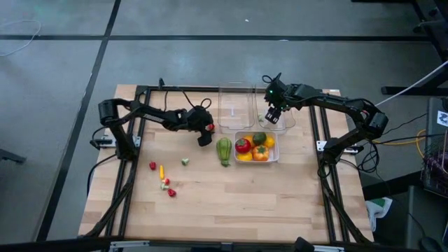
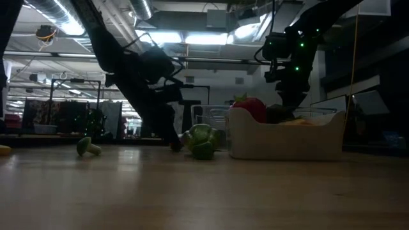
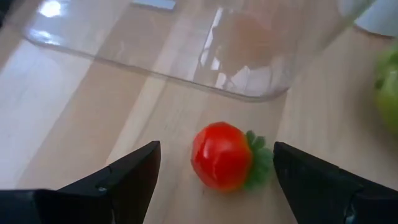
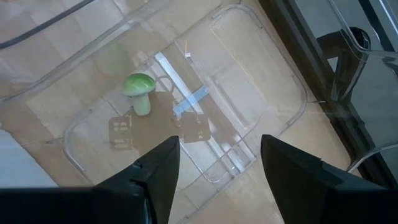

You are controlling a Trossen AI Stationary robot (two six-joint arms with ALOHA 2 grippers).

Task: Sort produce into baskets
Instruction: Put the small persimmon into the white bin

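Observation:
I will next grab the red round piece by its leafy end (image 3: 257, 159) and smooth blunt end with my left gripper. Then I will sort the piece into the whitish basket.
A small red round piece with green leaves (image 3: 221, 155) lies on the table beside the near wall of a clear basket (image 3: 186, 56). My left gripper (image 3: 216, 152) is open and low, with one finger on either side of the red piece and a gap on both sides. My right gripper (image 4: 219, 142) is open and empty, pointing down above the second clear basket (image 4: 249, 93), where a green mushroom-shaped piece (image 4: 138, 92) lies on the bottom. The whitish basket (image 1: 274, 155) holds red, orange, yellow and green pieces. The long green ribbed piece (image 1: 224, 150) lies on the table to its left.
Several tiny red, yellow and green bits (image 1: 165, 178) lie scattered on the table's left half, nearer the front. The two clear baskets (image 1: 235, 108) stand side by side at the far edge, with the whitish one just in front of them. The table's front half is bare wood but for the small red, yellow and green pieces on its left.

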